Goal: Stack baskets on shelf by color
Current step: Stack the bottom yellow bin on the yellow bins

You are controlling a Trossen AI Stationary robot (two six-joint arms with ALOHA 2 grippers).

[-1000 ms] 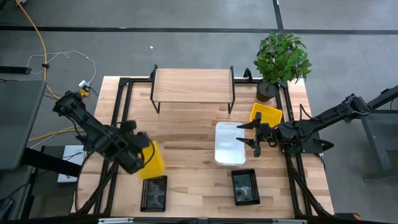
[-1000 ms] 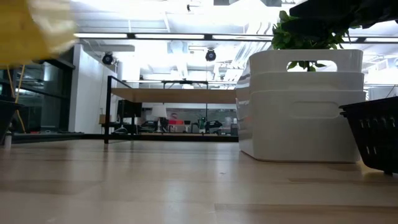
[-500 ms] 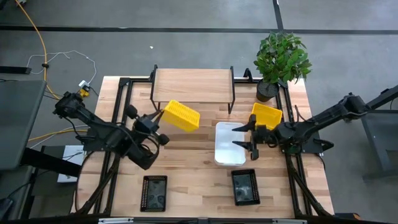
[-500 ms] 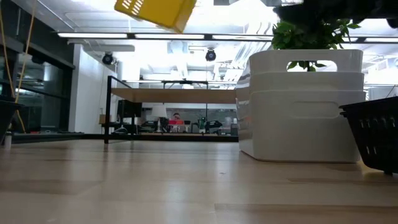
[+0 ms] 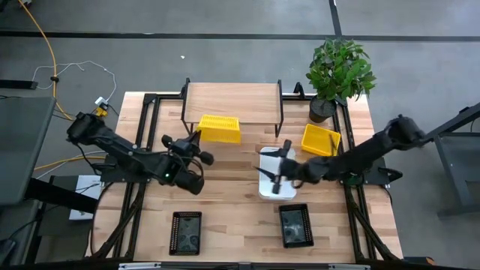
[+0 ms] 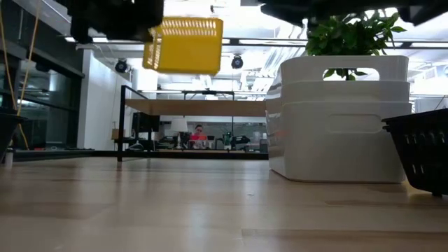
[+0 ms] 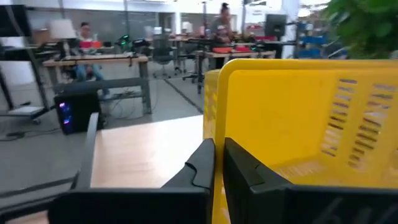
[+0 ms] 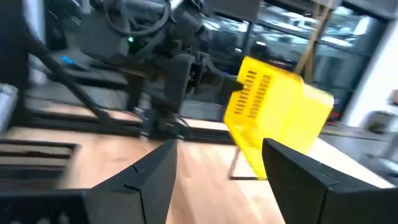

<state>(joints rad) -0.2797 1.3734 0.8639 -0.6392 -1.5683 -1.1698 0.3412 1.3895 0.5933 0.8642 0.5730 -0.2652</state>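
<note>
My right gripper next needs to grab the raised yellow basket by its rim [image 5: 238,133] to nest it into the matching tabletop basket.
My left gripper [image 5: 196,140] is shut on a yellow basket [image 5: 219,129], which hangs in the air just in front of the shelf [image 5: 232,102]; the low view shows the basket [image 6: 185,45] high above the table. My right gripper [image 5: 271,169] stands open above the stacked white baskets [image 5: 276,184], and its wrist view looks between its fingers at the yellow basket [image 8: 273,112]. A second yellow basket [image 5: 320,139] rests on the table at the right. Two black baskets [image 5: 186,232] [image 5: 295,225] sit near the front edge. My left gripper pinches one wall of the yellow basket [image 7: 217,115] at its left end, one finger [image 7: 198,169] outside and the other finger [image 7: 249,180] inside. The fingers come in level from the table's front, pointing toward the back. The basket is lifted clear and tipped on its side, its opening facing my left gripper.
A potted plant [image 5: 339,71] stands at the far right corner beside the shelf. The white stack [image 6: 343,119] and a black basket [image 6: 420,157] fill the right of the low view. Bare tabletop [image 5: 225,187] lies between the arms.
My left gripper has swung the yellow basket from the table's near left up and toward the shelf, rolling as it went; the basket now hangs tipped on its side. My right gripper has moved toward the table's left, over the white baskets, staying open.
</note>
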